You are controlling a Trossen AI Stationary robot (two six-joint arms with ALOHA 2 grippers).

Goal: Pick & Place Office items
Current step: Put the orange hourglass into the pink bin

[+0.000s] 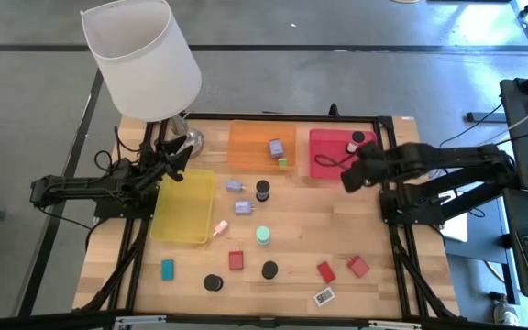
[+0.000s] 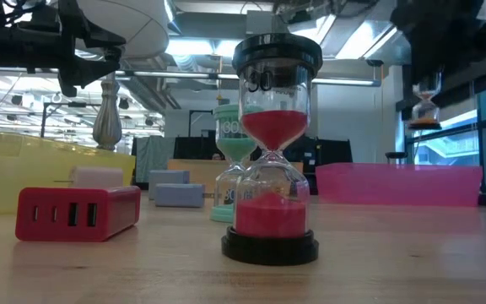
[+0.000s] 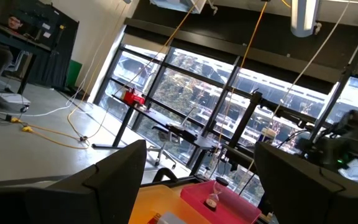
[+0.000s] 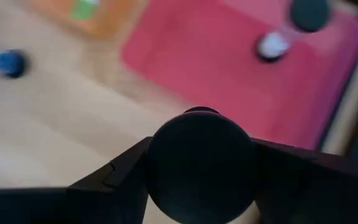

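Note:
My right gripper needs to keep holding the hourglass for now, because the black round cap [image 4: 202,165] hangs high above the red tray's near edge. I should lower it about 11 cm and move it about 10 cm across, farther over the tray, before letting go.
My right gripper [image 1: 348,176] hangs above the near edge of the red tray [image 1: 328,158], shut on a small hourglass with orange sand [image 2: 424,105]. In the right wrist view its black round cap [image 4: 199,165] fills the space between the fingers. Another hourglass [image 1: 356,142] stands on the red tray. My left gripper [image 1: 177,147] waits open at the far left beside the lamp, pointing up into the room [image 3: 197,180]. Red blocks [image 1: 236,259], lavender blocks [image 1: 243,207], a teal block [image 1: 167,269], black-capped timers [image 1: 269,269] and a white tag [image 1: 324,296] rest on the wooden table. My right gripper pinches the hourglass's black round top cap [image 4: 166,158] between its two fingers, one on either side. The fingers come from above, slanting down. The hourglass hangs upright below them, lifted clear above the red tray.
A yellow tray [image 1: 183,206] lies at the left, an orange tray [image 1: 250,147] with small pieces at the far middle. The white-shaded lamp [image 1: 140,60] stands at the far left corner. A red-sand hourglass [image 2: 268,169] and a mint one [image 1: 262,235] stand mid-table.

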